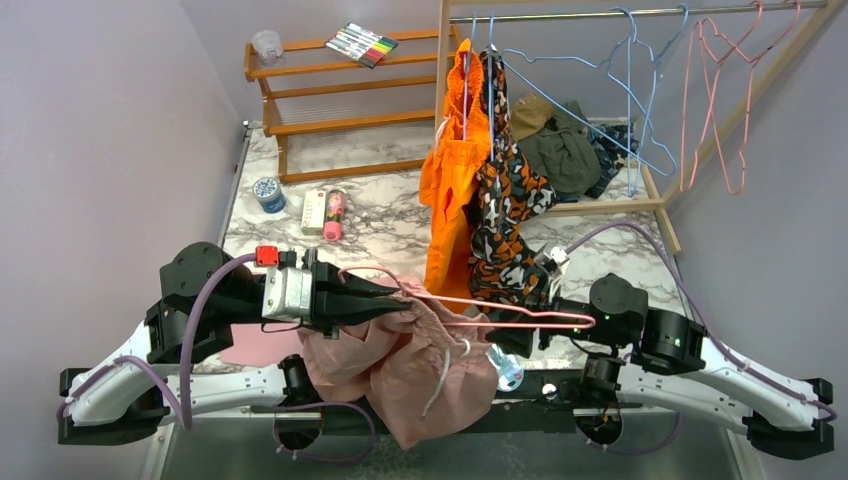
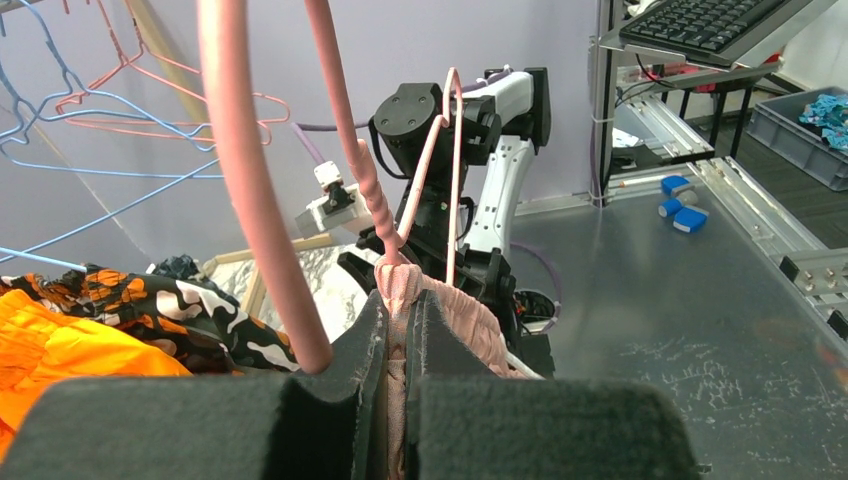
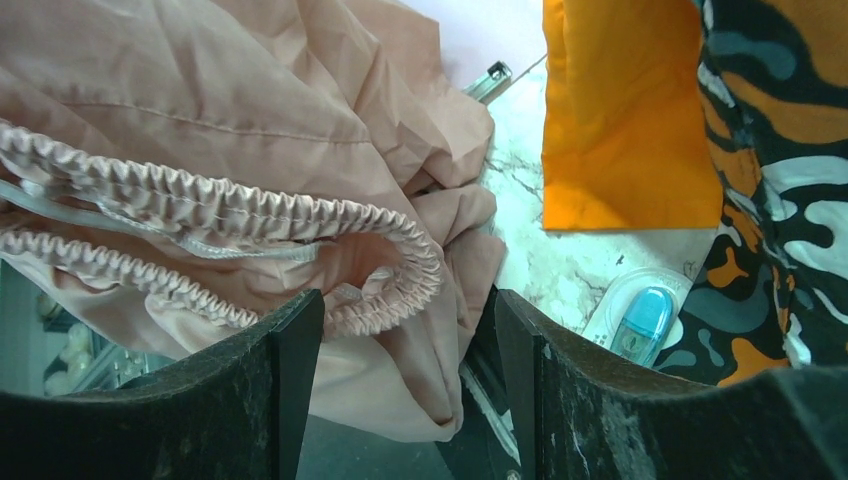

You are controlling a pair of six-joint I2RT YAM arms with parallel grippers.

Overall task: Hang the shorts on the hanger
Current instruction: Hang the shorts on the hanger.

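The right gripper pinches the shorts' gathered waistband at its loose end next, opposite my left gripper, and stretches the shorts' opening over the hanger's end.
The dusty-pink shorts (image 1: 420, 365) droop over the table's near edge, bunched on the pink wire hanger (image 1: 530, 318), which lies roughly level between the arms. My left gripper (image 1: 405, 297) is shut on a fold of the shorts (image 2: 400, 290). The hanger's twisted neck (image 2: 368, 190) meets that fold, and one thick wire of the hanger rests against the left finger's outer side. My right gripper (image 3: 405, 350) stands open below the gathered waistband (image 3: 230, 205), with loose pink fabric hanging between its fingers (image 3: 290, 370), ungripped. In the top view the right gripper (image 1: 512, 338) sits at the shorts' right edge.
A plain orange garment (image 1: 450, 190) and a camouflage garment (image 1: 505, 200) hang just behind the arms. Light-blue hangers (image 1: 620, 90) and pink hangers (image 1: 720, 100) hang on the rail. A blue packaged item (image 3: 640, 325) lies on the marble. A wooden shelf (image 1: 330, 95) stands back left.
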